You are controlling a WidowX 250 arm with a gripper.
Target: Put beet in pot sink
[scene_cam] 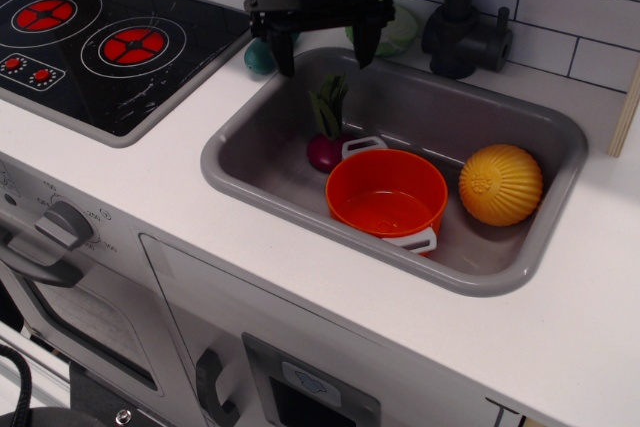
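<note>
My gripper should grip the beet's green stalks. Then it can put the beet (324, 150) in the orange pot (387, 193).
The magenta beet (324, 150) with green stalks stands on the floor of the grey sink (245, 182), touching the left side of the orange pot (387, 193). The pot is empty and has white-grey handles at back and front. My black gripper (325, 47) hangs open and empty above the sink's back rim, above and behind the beet, its two fingers spread wide.
A ribbed yellow-orange ball (500, 184) lies in the sink to the right of the pot. A black tap (463, 22) stands behind the sink. A stove top (100, 42) is at left. A teal object (261, 56) and a green object (395, 32) sit on the counter behind the sink.
</note>
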